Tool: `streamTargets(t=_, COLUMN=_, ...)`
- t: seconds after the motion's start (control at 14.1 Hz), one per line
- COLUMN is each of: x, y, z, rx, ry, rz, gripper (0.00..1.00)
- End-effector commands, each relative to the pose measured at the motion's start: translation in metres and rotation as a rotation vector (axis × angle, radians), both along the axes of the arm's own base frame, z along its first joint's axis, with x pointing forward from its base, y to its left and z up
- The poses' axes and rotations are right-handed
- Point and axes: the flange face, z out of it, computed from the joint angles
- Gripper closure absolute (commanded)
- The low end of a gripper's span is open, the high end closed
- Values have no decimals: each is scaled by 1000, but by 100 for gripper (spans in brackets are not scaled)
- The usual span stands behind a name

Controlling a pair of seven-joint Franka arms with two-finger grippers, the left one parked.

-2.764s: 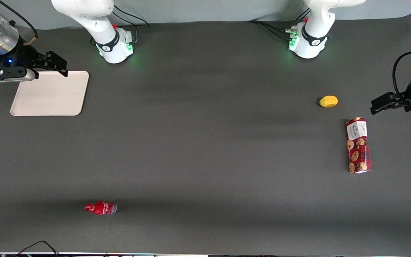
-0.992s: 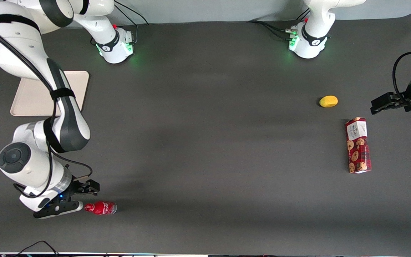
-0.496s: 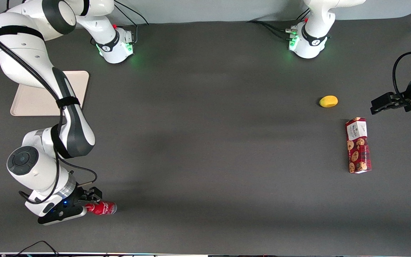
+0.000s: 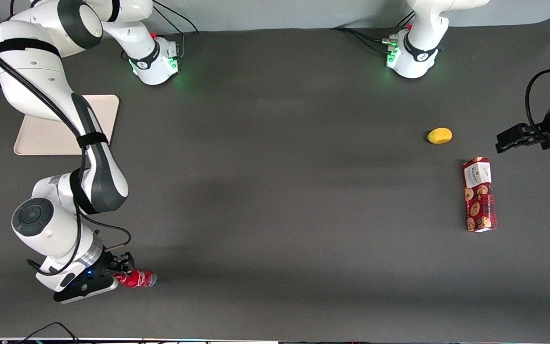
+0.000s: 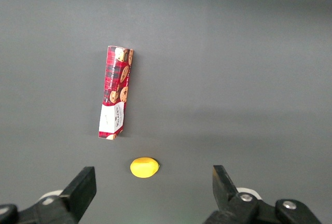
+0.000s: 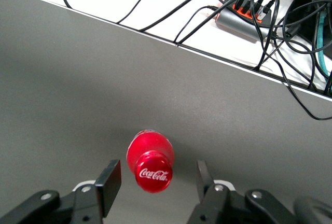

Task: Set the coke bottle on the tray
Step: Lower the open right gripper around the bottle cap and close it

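My gripper should next grab the coke bottle by its cap end (image 4: pixel 119 277). Then it will place the bottle on the tray (image 4: pixel 48 136).
The coke bottle (image 4: pixel 137 278) lies on its side on the dark table near the front camera, a small red bottle with a silvery base. In the right wrist view its red cap with white script (image 6: pixel 153 172) points at the camera. My gripper (image 4: pixel 121 270) is low at the cap end, open, its two fingers standing one on each side of the cap (image 6: pixel 154 181) without touching it. The cream-white tray (image 4: pixel 48 136) lies farther from the front camera, partly covered by my arm.
A yellow lemon-like fruit (image 4: pixel 439 135) and a red cookie box (image 4: pixel 479 194) lie toward the parked arm's end of the table. The table's edge, with cables and a power strip (image 6: pixel 249 16), runs close to the bottle.
My arm has swung from over the tray down to the bottle. Over the last second the gripper slid forward until its open fingers flank the cap. The bottle has not moved.
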Motion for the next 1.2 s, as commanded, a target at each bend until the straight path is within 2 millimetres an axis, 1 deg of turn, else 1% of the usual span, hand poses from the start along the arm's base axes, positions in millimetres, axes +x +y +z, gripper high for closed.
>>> streamTargets(t=0.0, x=6, y=1, z=1, rx=-18, ry=-19, rz=33, gripper=43)
streamTargets(t=0.14, x=6, y=0, z=1, rx=-15, ry=-18, rz=32, gripper=49)
streamTargets(t=0.5, x=6, y=2, z=2, rx=-13, ry=-18, rz=34, gripper=81)
streamTargets(t=0.71, x=6, y=3, z=3, rx=-10, ry=-18, rz=31, gripper=86)
streamTargets(t=0.78, x=6, y=4, z=6, rx=-9, ry=-20, rz=32, gripper=89)
streamTargets(t=0.92, x=0, y=5, z=27, rx=-14, ry=6, rz=25, gripper=90)
streamTargets(t=0.99, x=-4, y=6, z=46, rx=-24, ry=31, rz=20, gripper=90)
streamTargets(t=1.06, x=-9, y=11, z=71, rx=-24, ry=38, rz=21, gripper=92)
streamTargets(t=1.13, x=-15, y=11, z=89, rx=-31, ry=47, rz=19, gripper=94)
